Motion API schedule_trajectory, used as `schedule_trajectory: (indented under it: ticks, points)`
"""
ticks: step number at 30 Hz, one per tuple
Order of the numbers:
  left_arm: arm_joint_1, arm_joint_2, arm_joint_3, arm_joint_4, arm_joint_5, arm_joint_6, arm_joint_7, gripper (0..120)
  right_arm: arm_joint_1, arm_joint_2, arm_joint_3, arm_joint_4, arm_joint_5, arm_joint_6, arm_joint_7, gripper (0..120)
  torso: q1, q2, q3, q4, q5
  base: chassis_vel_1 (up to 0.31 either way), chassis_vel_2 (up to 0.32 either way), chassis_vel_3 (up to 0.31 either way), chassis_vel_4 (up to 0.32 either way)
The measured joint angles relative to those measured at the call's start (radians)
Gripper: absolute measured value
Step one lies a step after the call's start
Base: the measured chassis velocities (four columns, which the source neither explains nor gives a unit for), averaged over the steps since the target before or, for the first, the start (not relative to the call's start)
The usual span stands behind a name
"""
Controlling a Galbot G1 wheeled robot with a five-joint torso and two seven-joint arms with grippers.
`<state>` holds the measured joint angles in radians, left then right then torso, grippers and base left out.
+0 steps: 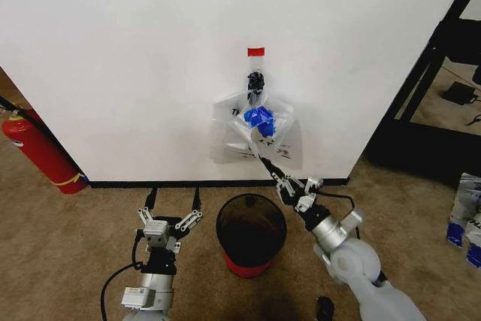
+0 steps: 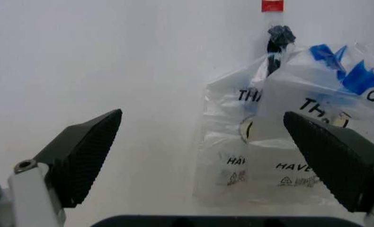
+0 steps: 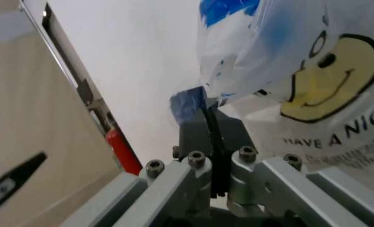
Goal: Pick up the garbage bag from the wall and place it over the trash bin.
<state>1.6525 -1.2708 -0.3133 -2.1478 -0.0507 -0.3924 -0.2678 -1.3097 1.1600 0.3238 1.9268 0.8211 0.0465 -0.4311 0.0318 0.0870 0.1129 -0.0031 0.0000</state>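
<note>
The clear plastic hangs thin and slack, so the left gripper should reach the garbage bag and pinch its blue edge (image 1: 259, 117), which stands up in crumpled folds.
On the white wall (image 1: 135, 50), a thin garbage bag (image 1: 261, 119) with blue patches and a yellow smiley hangs from a black hook (image 1: 255, 80) under a red tape strip (image 1: 255, 51). My right gripper (image 1: 261, 149) reaches up and is shut on the bag's lower blue edge. In the right wrist view, its fingers (image 3: 200, 135) are pressed together on the blue plastic of the garbage bag (image 3: 288, 52). The black mesh trash bin (image 1: 250, 231) stands on the floor below. My left gripper (image 1: 169, 204) waits open to the left of the bin, facing the bag (image 2: 326, 99).
A second smiley bag (image 1: 225, 137) without blue hangs behind the first. A red fire extinguisher (image 1: 41, 152) leans at the wall's left end. A black shelf frame (image 1: 443, 58) and packets (image 1: 466, 216) stand at the right. Brown carpet lies around the bin.
</note>
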Motion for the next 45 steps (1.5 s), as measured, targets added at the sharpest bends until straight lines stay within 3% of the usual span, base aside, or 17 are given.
schedule_trajectory:
  ticks: [27, 45]
  points:
    - [0.009, 0.004, 0.0, -0.011, -0.003, -0.009, 0.0, 100, -0.191, -0.022, 0.061, 0.056, -0.141, 0.061, -0.068, 0, 0.0, 0.0, 0.0, 0.0, 0.0, 0.0, 0.0, 0.0, 0.0]
    - [-0.005, 0.006, 0.002, 0.0, -0.011, -0.01, 0.0, 100, -0.228, -0.017, 0.084, 0.046, -0.252, 0.115, -0.113, 0, 0.0, 0.0, 0.0, -0.0001, 0.0, 0.0, 0.0, 0.0, 0.0]
